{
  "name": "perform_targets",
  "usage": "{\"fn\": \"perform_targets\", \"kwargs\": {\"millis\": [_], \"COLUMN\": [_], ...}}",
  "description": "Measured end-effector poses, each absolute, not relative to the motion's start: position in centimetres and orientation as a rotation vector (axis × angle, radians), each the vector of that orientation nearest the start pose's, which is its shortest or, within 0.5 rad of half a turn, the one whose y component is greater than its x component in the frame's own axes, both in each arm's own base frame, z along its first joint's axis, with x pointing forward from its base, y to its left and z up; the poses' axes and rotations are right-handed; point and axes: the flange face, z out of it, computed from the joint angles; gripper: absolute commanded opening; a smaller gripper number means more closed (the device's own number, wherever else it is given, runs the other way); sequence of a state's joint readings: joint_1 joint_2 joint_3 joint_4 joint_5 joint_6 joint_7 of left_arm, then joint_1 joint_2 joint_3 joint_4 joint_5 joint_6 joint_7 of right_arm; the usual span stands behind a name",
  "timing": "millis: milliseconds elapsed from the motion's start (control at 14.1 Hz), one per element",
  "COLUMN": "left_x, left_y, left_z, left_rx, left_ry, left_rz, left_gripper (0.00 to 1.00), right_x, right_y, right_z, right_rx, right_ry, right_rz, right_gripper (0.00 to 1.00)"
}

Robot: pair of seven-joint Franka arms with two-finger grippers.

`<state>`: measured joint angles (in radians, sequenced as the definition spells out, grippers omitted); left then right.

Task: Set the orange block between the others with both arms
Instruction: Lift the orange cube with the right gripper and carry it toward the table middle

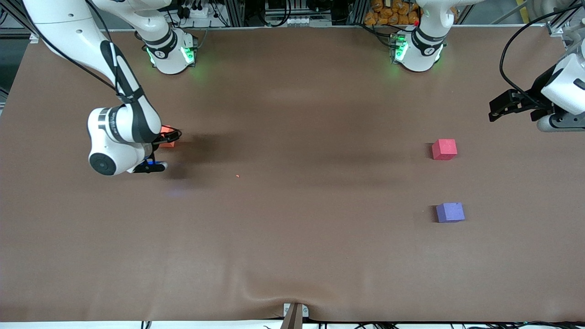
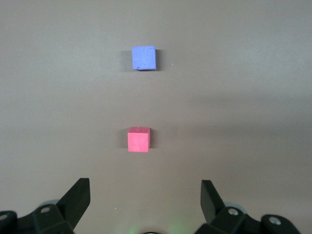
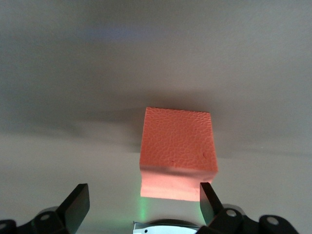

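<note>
My right gripper should move about 3 cm down and about 2 cm across toward the orange block before it closes. Its fingers stop short of the block in the right wrist view, so they would miss if they closed now.
The orange block (image 1: 170,141) lies on the brown table toward the right arm's end. My right gripper (image 1: 163,151) is low near it and open, with its fingers still short of it. In the right wrist view the orange block (image 3: 177,152) sits just ahead of the right gripper (image 3: 144,202), close to one finger (image 3: 208,199) and apart from the other. The red-pink cube (image 1: 444,149) and the purple-blue cube (image 1: 450,212) rest toward the left arm's end, the purple-blue one nearer the front camera. My left gripper (image 1: 493,109) hangs open and empty above the table's end. Its wrist view shows the red-pink cube (image 2: 139,140) and the purple-blue cube (image 2: 144,58) ahead of the left gripper (image 2: 145,200).
A tiny orange crumb (image 1: 237,176) lies on the cloth toward the middle. The two arm bases (image 1: 171,52) (image 1: 418,50) stand at the table's back edge. A clamp (image 1: 295,313) sits at the front edge.
</note>
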<state>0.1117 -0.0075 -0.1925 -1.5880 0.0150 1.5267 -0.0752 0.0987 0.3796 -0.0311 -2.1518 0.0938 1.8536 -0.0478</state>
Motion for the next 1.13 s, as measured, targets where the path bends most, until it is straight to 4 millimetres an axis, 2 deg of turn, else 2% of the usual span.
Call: {"fn": "perform_targets", "kwargs": {"millis": [425,638,1062,1133], "left_x": [54.6,54.7,54.9,55.0], "left_y": [-4.3,-4.3,-4.3,-4.3], "left_z": [61.5,61.4,60.6,60.3], "left_rx": [-3.120,-3.120,-3.120,-3.121], "left_ry": [0.009,0.009,0.010,0.012], "left_rz": [0.085,0.088,0.106,0.113], "left_gripper": [1.00,1.00,1.00,1.00], "right_x": [48.4,48.6,47.4,47.2], "right_y": [1.8,1.7,1.8,1.8], "right_z": [20.0,20.9,17.2,16.5], "right_rx": [-2.933,-2.942,-2.933,-2.928], "right_ry": [-0.060,-0.061,-0.065,-0.065], "right_rz": [0.990,0.963,1.009,1.023], "right_gripper": [1.00,1.00,1.00,0.68]}}
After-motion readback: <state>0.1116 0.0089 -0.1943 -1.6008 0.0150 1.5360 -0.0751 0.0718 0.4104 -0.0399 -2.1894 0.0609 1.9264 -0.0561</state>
